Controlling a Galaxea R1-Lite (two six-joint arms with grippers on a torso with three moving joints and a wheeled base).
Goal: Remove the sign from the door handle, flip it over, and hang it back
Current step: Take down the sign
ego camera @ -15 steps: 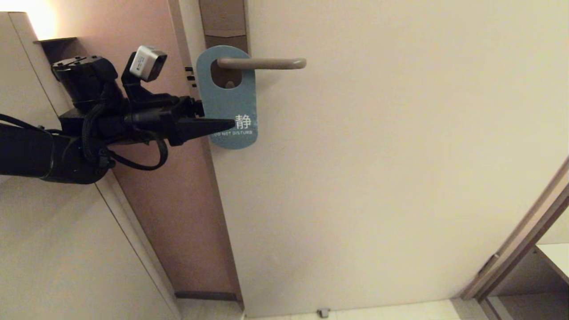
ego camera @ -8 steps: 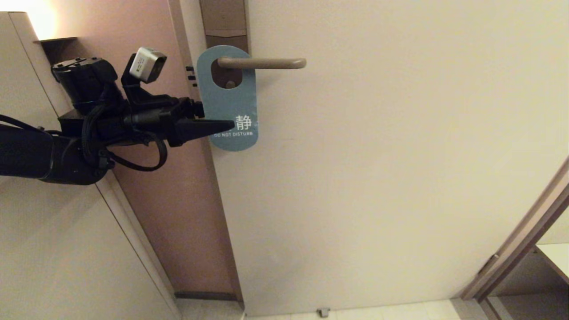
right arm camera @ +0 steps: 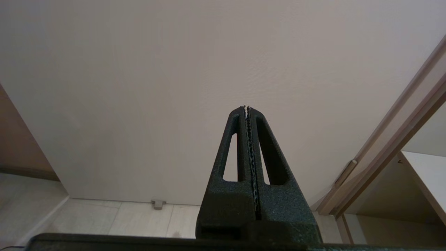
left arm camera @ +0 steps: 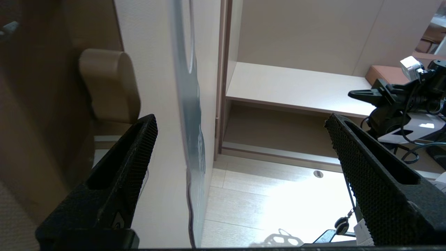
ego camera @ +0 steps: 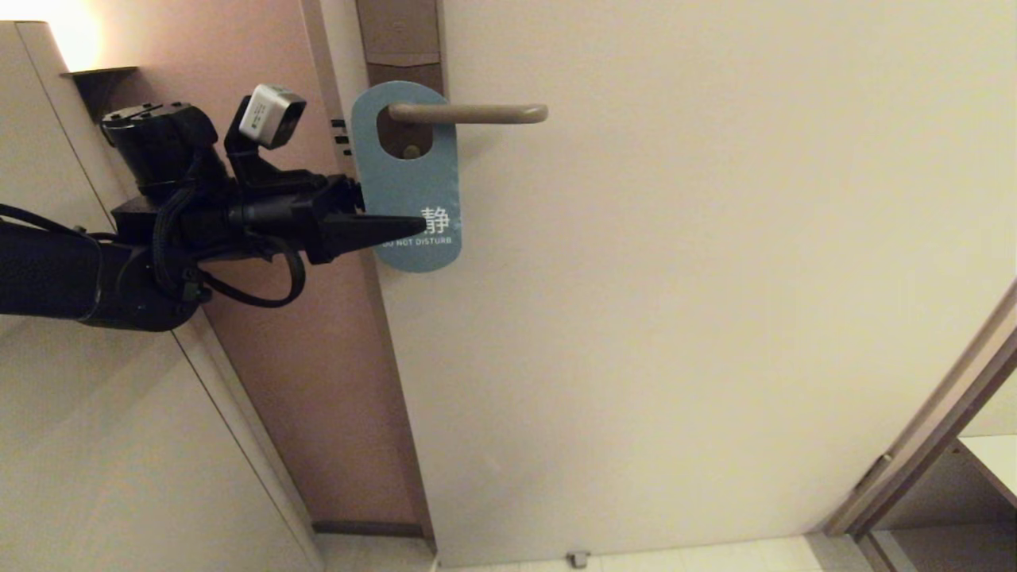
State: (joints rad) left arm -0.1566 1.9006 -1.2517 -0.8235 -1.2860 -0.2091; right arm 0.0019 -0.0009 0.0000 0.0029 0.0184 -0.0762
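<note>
I should close my left gripper now, because its fingers are on both sides of the sign's lower part (ego camera: 417,256), with the front finger level with the white character (ego camera: 438,220), and they would hold the sign.
The sign (ego camera: 409,187) hangs on the door handle (ego camera: 469,114) by its oval hole, blue "DO NOT DISTURB" face outward. My left gripper (ego camera: 415,225) reaches in from the left at the sign's lower part and is open. In the left wrist view the sign (left arm camera: 191,104) shows edge-on, standing between the spread fingers of the left gripper (left arm camera: 240,120), nearer one finger and touching neither. My right gripper (right arm camera: 247,107) is shut and empty, parked low facing the bare door. It does not show in the head view.
The handle sits on a tall brown lock plate (ego camera: 401,40) at the white door's (ego camera: 675,278) left edge. A pink wall (ego camera: 238,48) lies behind my left arm. A door frame and shelf (ego camera: 937,445) are at the lower right.
My left gripper has edged slightly right along the sign's lower part. The sign's lower end has shifted a little and now hangs straighter.
</note>
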